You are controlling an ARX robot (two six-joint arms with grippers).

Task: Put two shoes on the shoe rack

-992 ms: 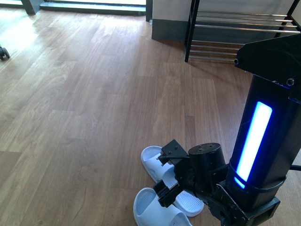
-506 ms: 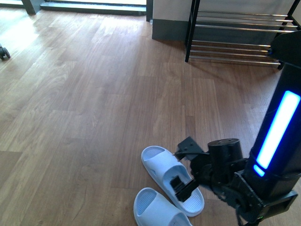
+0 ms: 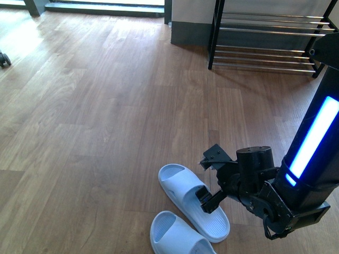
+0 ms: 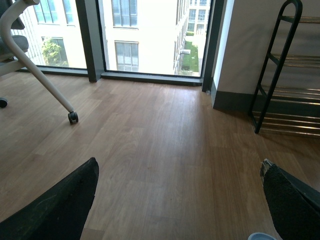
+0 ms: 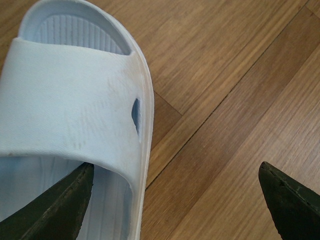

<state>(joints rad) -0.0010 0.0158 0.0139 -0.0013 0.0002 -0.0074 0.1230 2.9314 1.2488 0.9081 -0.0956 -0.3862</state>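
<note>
My right gripper picks up the pale blue slide by its strap edge (image 3: pixel 203 190) next, to carry it to the shoe rack (image 3: pixel 265 39).
Two pale blue slides lie on the wood floor in the front view, one (image 3: pixel 190 198) further away and one (image 3: pixel 175 235) at the picture's lower edge. My right gripper (image 3: pixel 211 177) hangs open at the right side of the further slide. In the right wrist view that slide (image 5: pixel 70 100) fills one side. The right gripper (image 5: pixel 176 167) straddles its outer rim, one finger (image 5: pixel 55 210) over the footbed and the other over bare floor. The shoe rack (image 3: pixel 265 39) stands at the far right against the wall. My left gripper (image 4: pixel 179 165) is open above the floor, facing the tall windows.
A chair leg with a caster (image 4: pixel 73 117) stands to the left near the tall windows (image 4: pixel 150 35). A caster (image 3: pixel 4 58) shows at the front view's left edge. My arm's column with a blue light (image 3: pixel 312 143) rises at the right.
My right arm has swung to the right, carrying the open gripper from over the slide's middle to its right side. Both slides lie where they were.
</note>
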